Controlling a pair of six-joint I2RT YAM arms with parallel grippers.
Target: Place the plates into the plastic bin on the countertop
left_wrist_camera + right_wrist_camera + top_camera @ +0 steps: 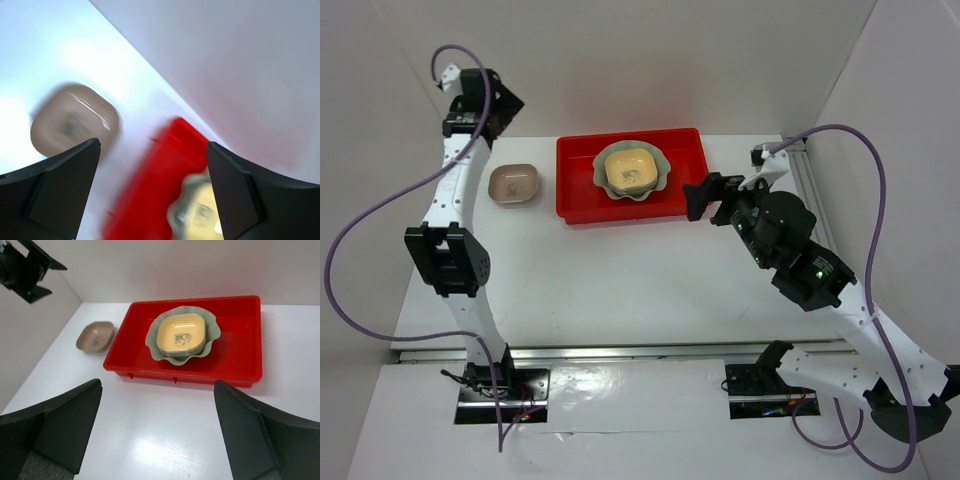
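Note:
My left gripper is about to grab the brownish-pink plate [514,184] by its rim facing away from the bin. That leaves the plate's base free to stack.
The red plastic bin [578,182] sits at the back of the white countertop [620,280]. Inside it lies the large pale green scalloped plate [603,172], carrying a stack of small plates with a yellow one [630,170] on top. A brownish-pink plate [514,184] rests on the countertop left of the bin. My left gripper [508,105] hangs open high above that plate, holding nothing; its blurred view shows the brownish-pink plate [75,125] and the bin [165,165]. My right gripper [695,198] stands open and empty just right of the bin [235,355].
White walls close in the countertop at the back and on both sides. A metal rail [815,190] runs along the right edge behind my right arm. Purple cables loop off both arms.

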